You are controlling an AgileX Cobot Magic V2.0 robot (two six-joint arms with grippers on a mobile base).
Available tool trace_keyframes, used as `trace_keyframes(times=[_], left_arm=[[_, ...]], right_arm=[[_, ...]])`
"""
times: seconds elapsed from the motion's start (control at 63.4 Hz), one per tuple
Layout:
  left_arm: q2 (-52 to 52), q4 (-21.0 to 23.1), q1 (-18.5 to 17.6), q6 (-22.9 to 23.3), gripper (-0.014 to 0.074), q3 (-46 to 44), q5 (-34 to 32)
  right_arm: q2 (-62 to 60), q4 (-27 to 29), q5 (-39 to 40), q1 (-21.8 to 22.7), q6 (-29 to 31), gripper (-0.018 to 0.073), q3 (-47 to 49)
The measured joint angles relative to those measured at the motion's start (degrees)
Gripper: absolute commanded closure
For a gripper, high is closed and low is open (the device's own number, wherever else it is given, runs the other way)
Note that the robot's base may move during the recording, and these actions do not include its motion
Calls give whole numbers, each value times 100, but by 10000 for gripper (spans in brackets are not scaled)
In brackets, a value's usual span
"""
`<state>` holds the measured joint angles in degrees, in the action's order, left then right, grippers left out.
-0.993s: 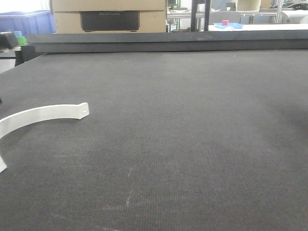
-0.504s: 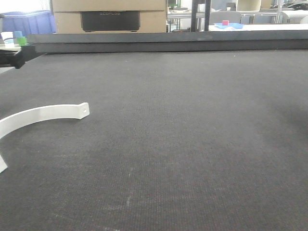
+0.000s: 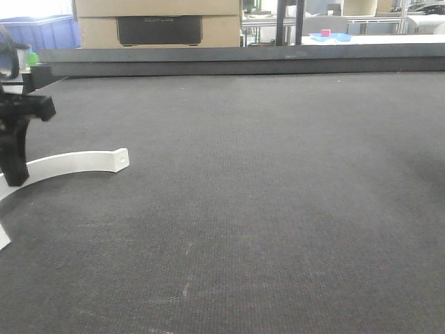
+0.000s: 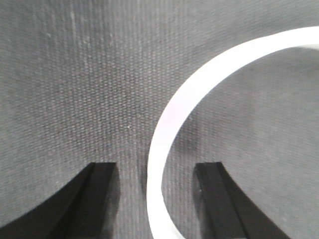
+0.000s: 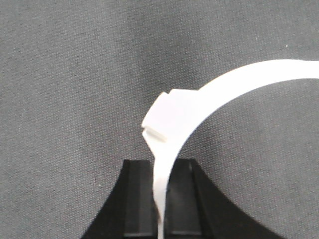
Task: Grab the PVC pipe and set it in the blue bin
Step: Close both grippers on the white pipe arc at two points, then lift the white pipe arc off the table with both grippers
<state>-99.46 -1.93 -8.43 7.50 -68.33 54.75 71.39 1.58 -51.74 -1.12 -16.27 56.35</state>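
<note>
I am going to place the PVC pipe in the blue bin, so next I need to grab the pipe with my left gripper by its curved middle part (image 4: 155,180).
The PVC pipe (image 3: 76,162), a slim white arc with a small hole near its squared end, lies flat on the dark mat at the left. My left gripper (image 3: 14,174) is down at the arc's left part. In the left wrist view it is open (image 4: 157,167), with one black finger on each side of the pipe (image 4: 199,84) and not touching it. My right gripper (image 5: 160,169) is shut on a white curved strip (image 5: 239,82) with a squared block on it. I cannot tell whether this is the same piece. The blue bin (image 3: 45,31) stands beyond the table's far left.
A dark raised rail (image 3: 243,59) runs along the mat's far edge. A cardboard box (image 3: 156,24) stands behind it. A small white bit (image 3: 3,238) lies at the left edge. The right gripper does not show in the front view.
My left gripper has come into the front view from the far left and dropped down onto the pipe's left part. The pipe has not moved.
</note>
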Motion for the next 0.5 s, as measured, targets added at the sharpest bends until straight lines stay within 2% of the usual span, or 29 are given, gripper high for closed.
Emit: trace_keyframes(times=[0.236, 0.315, 0.362, 0.504], left_arm=[[-290, 10, 45, 0, 322, -12, 123], [-316, 10, 45, 0, 346, -35, 167], [-327, 10, 45, 0, 384, -49, 180], [-327, 10, 45, 0, 629, -57, 227]], right_arm=[[0, 0, 0, 0, -9, 727, 0], [0, 0, 0, 0, -9, 727, 0], [0, 0, 0, 0, -9, 727, 0], [0, 0, 0, 0, -9, 727, 0]])
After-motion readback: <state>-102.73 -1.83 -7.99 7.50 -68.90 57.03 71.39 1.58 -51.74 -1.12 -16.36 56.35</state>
